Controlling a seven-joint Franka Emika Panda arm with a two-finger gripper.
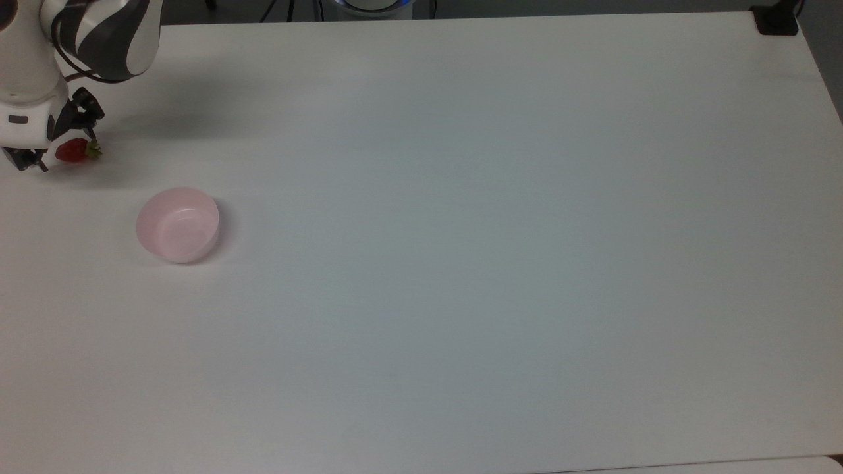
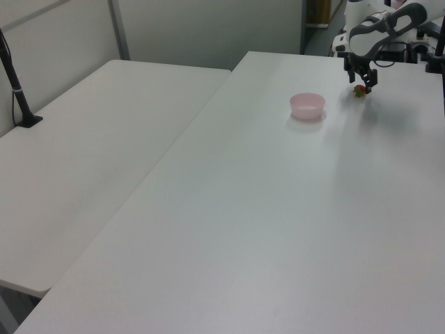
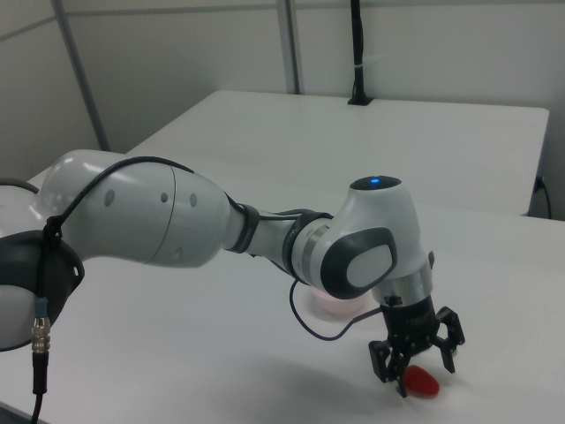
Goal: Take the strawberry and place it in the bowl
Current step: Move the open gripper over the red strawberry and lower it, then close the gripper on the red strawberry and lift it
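I should next grab the strawberry by its red middle (image 2: pixel 360 90) with my gripper, so that I can drop it into the pale pink bowl (image 2: pixel 307 105).
The small red strawberry (image 1: pixel 74 150) lies on its side on the white table (image 1: pixel 461 263), near the top view's left edge, its green cap toward the top view's right. My gripper (image 1: pixel 66 150) is open and low over it, one finger on each side of the fruit. In the right view the black fingers (image 3: pixel 381 364) straddle the strawberry (image 3: pixel 422 383) without closing on it. The pale pink bowl (image 1: pixel 177 224) stands upright a short way off, toward the top view's lower right of the strawberry. In the left view the gripper (image 2: pixel 360 83) hangs over the strawberry (image 2: pixel 359 90), right of the bowl (image 2: pixel 307 105).
A black clamp (image 1: pixel 776 20) sits at the table's corner on the top view's upper right. A second white table (image 2: pixel 104 139) with a black post (image 2: pixel 15 80) adjoins on the left view's left. The arm's bulky white links (image 3: pixel 159 216) reach across the right view, partly covering the bowl (image 3: pixel 340 306).
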